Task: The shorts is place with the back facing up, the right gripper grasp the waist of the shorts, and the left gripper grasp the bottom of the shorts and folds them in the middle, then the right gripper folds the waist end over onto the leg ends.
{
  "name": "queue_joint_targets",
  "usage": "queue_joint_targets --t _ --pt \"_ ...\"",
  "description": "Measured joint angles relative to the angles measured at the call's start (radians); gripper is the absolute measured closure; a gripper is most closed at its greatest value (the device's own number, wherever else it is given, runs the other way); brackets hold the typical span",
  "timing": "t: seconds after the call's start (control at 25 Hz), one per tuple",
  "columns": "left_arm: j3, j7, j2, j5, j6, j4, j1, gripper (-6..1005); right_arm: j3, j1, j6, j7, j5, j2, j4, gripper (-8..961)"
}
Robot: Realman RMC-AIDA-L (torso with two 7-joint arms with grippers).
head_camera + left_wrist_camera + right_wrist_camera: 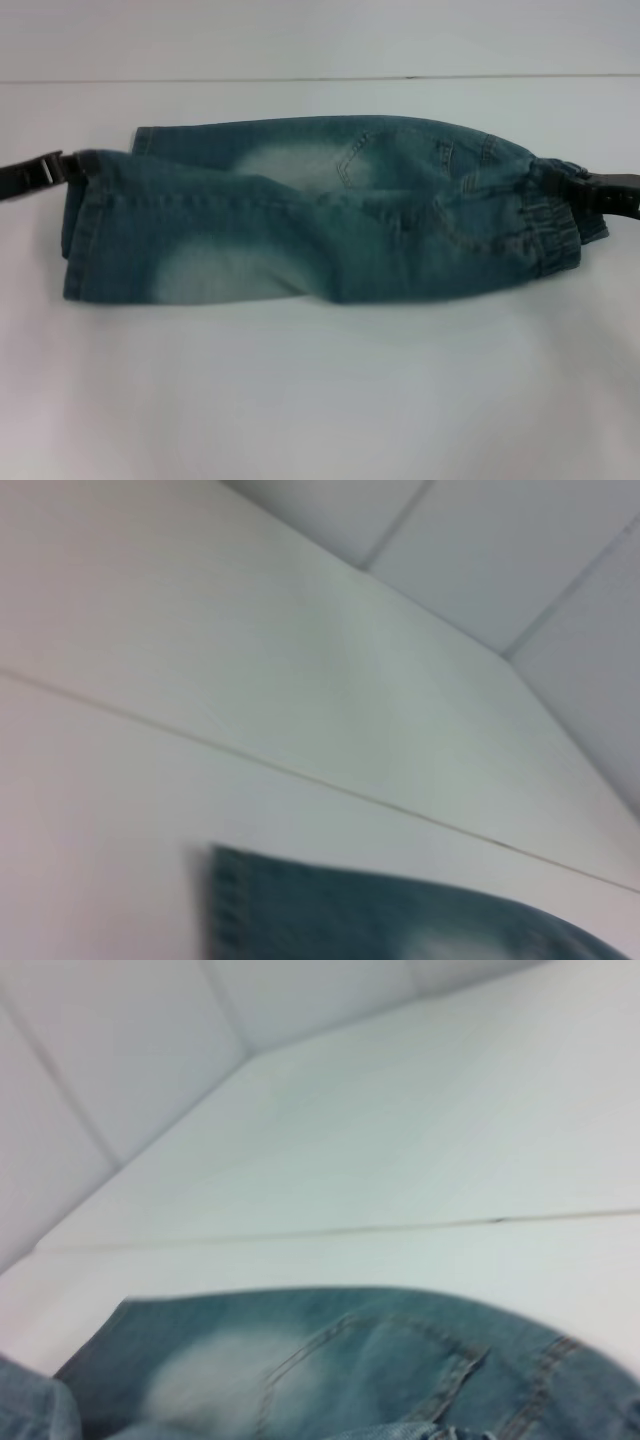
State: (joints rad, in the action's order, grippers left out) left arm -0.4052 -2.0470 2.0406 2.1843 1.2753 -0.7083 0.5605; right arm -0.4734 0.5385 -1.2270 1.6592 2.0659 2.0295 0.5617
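Note:
The held hem corner (pixel 90 160) hangs short of the far leg's back corner (pixel 143 131). It is too early to release, so my left gripper should keep holding the shorts and first move about 8 cm toward the far leg's back corner.
The faded jeans (pixel 300 220) lie lengthwise across the white table, doubled along their length so one leg lies over the other. A back pocket (pixel 350 160) shows on the far layer. My left gripper (pixel 62 170) is at the left end, shut on the far corner of the leg ends (pixel 80 235). At the right end my right gripper (pixel 572 188) is shut on the elastic waist (pixel 550 228). The left wrist view shows a hem corner of the jeans (pixel 380 920), and the right wrist view shows the jeans' pocket side (pixel 350 1370). Neither wrist view shows fingers.
The white table (pixel 320 400) spreads wide in front of the jeans. A thin seam (pixel 300 78) runs across it behind them, with a pale wall beyond.

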Motion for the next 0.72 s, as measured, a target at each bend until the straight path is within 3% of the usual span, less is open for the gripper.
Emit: queue_joint_targets --t 0.24,0.72 --pt "-0.016 0.067 0.004 -0.002 -0.189 0.065 0.047 999 0.008 -0.012 0.164 -0.219 -0.151 0.049 -0.092 899" --pt "-0.111 0.113 0.033 -0.003 -0.463 0.091 0.089 1000 0.012 -0.018 0.197 -0.566 -0.435 0.055 -0.207 867"
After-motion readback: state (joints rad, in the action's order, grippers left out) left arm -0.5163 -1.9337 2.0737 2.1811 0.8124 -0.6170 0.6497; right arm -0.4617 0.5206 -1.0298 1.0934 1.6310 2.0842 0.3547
